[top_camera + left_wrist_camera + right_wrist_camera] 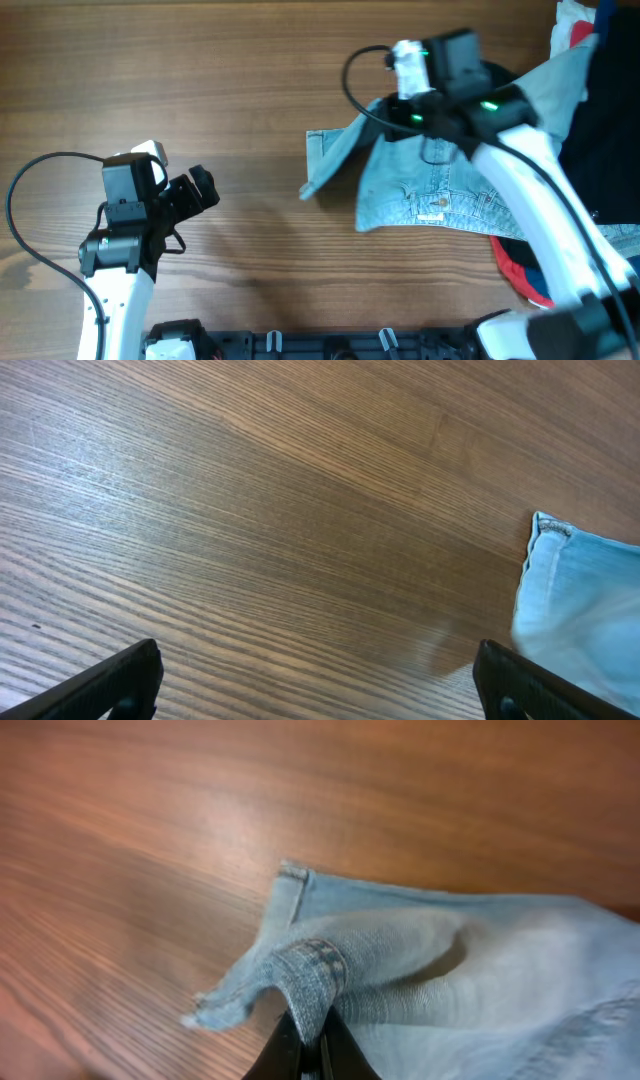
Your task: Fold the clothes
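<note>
I should next pick up the light blue denim jeans with my left gripper by the waistband (447,208), opposite the held hem (366,121) of the leg, so that they can be spread for folding.
The light blue denim jeans (430,190) lie crumpled at the right of the wooden table, one cuffed leg end reaching left. My right gripper (310,1042) is shut on a fold of a cuffed hem of the jeans (310,975) and holds it lifted off the table; in the overhead view the right gripper (400,105) is over the jeans' upper left part. My left gripper (318,678) is open and empty over bare wood, at the left in the overhead view (195,190). A denim hem corner (570,600) shows at the right edge of the left wrist view.
A black garment (610,130) lies at the far right under the jeans. Red, white and dark blue pieces show at the top right (575,30) and lower right (520,270). A black rail (330,345) runs along the front edge.
</note>
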